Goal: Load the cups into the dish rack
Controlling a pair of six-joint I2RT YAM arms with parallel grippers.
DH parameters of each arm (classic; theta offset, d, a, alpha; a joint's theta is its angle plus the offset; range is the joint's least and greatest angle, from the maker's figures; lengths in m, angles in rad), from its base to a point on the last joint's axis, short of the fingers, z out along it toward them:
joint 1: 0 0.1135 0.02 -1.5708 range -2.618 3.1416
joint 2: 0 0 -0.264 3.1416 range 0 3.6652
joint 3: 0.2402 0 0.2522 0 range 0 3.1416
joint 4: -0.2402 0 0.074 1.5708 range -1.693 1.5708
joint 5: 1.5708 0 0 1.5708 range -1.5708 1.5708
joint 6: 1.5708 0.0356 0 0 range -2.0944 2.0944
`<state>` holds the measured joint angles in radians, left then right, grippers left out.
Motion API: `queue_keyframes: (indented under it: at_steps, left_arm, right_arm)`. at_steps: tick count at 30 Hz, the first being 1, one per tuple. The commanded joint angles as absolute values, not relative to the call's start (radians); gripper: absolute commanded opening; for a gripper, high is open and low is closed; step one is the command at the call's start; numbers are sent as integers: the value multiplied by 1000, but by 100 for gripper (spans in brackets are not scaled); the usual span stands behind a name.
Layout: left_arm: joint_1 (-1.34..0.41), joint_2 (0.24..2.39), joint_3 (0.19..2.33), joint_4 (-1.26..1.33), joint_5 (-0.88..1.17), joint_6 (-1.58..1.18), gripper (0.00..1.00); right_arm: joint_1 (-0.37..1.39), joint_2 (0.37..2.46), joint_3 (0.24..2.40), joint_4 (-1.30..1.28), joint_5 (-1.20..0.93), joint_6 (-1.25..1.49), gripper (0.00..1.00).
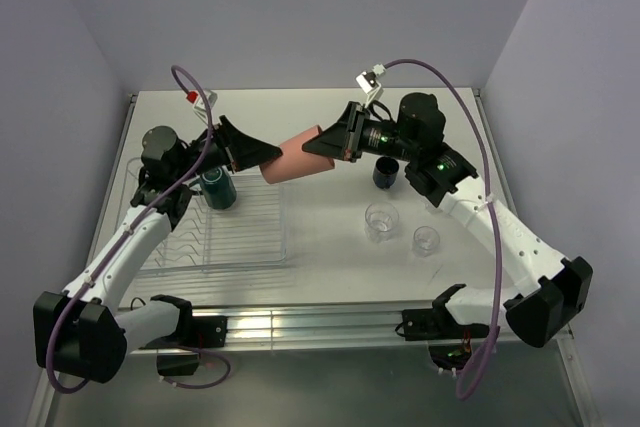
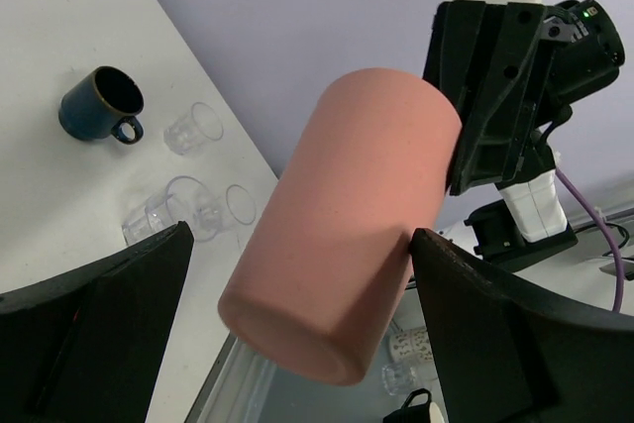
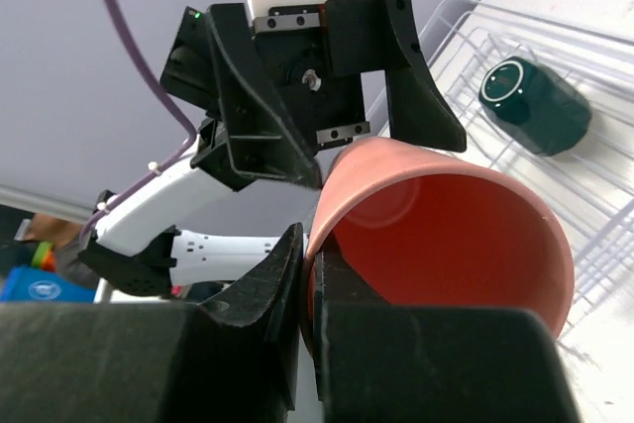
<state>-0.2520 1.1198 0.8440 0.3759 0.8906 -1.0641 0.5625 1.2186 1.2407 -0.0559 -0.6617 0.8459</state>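
The left gripper grabs the salmon-pink tumbler by its bottom end [image 1: 281, 168] next, leaving the tumbler's rim free to enter the dish rack [image 1: 240, 242] first.
The salmon-pink tumbler [image 1: 295, 157] hangs tilted in the air between both arms, above the table. My right gripper [image 1: 335, 137] is shut on its rim, one finger inside and one outside [image 3: 309, 240]. My left gripper [image 2: 300, 237] is open, its jaws either side of the tumbler's base end [image 2: 347, 235]; one finger's tip looks to be against the wall and the other is apart. The dark teal mug [image 1: 218, 190] lies in the white wire dish rack [image 1: 240, 242] at the left. The navy mug [image 1: 386, 174] and three clear glasses [image 1: 381, 220] [image 1: 426, 239] stand on the table at the right.
Lilac walls close the table's back and sides. A metal rail [image 1: 300, 327] with both arm bases runs along the near edge. The right arm [image 1: 500, 227] reaches over the glasses and the navy mug.
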Motion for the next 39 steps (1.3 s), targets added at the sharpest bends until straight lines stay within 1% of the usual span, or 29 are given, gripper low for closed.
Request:
queue_keyframes:
  at_steps: [1, 8, 11, 15, 19, 21, 24, 26, 27, 28, 29, 30, 31, 32, 33, 35, 36, 38, 39]
  left_arm:
    - [-276, 1112, 894, 393, 887, -1017, 99]
    - [-285, 1080, 894, 370, 879, -1011, 99]
    - [-287, 1068, 877, 393, 871, -1029, 97]
    - [-287, 1063, 871, 419, 874, -1052, 93]
    - [-290, 1071, 874, 448, 884, -1078, 84]
    - [-293, 1075, 874, 456, 890, -1083, 83]
    - [-295, 1072, 871, 463, 884, -1091, 75]
    - [-296, 1069, 871, 463, 881, -1095, 66]
    - [-296, 1066, 873, 465, 877, -1098, 59]
    - [-296, 1063, 874, 463, 876, -1103, 43]
    - [-296, 1060, 876, 462, 876, -1106, 34]
    - [-296, 1054, 885, 456, 870, -1106, 15]
    - [-296, 1049, 893, 442, 865, -1098, 5]
    - [-296, 1045, 902, 401, 858, -1091, 0]
    - [-296, 1029, 922, 381, 850, -1080, 0]
    - [-296, 1011, 942, 316, 824, -1051, 0]
    - [-296, 996, 978, 275, 815, -1034, 0]
    - [-296, 986, 1037, 159, 760, -950, 0]
    - [-295, 982, 1101, 35, 734, -921, 0]
  right_arm:
    - [549, 1242, 1236, 112, -736, 922, 0]
    - [496, 1238, 1189, 227, -752, 1006, 0]
    - [477, 1239, 1167, 287, -758, 1046, 0]
    - [472, 1249, 1141, 360, -776, 1086, 0]
    - [469, 1261, 1117, 425, -787, 1133, 0]
    - [466, 1269, 1098, 500, -798, 1164, 0]
    - [466, 1292, 1077, 581, -822, 1224, 0]
    - [468, 1299, 1062, 606, -824, 1247, 0]
    - [466, 1301, 1054, 615, -824, 1247, 0]
    - [466, 1301, 1049, 618, -822, 1249, 0]
    - [466, 1298, 1045, 620, -818, 1249, 0]
    - [466, 1295, 1036, 618, -815, 1247, 0]
    - [466, 1290, 1032, 615, -810, 1240, 1]
    - [466, 1286, 1029, 604, -798, 1230, 4]
    - [468, 1281, 1025, 563, -787, 1220, 12]
    - [466, 1253, 1025, 500, -758, 1157, 23]
    - [468, 1230, 1023, 432, -721, 1110, 34]
    - [468, 1204, 1028, 344, -674, 1054, 43]
    - [466, 1177, 1038, 242, -610, 1027, 52]
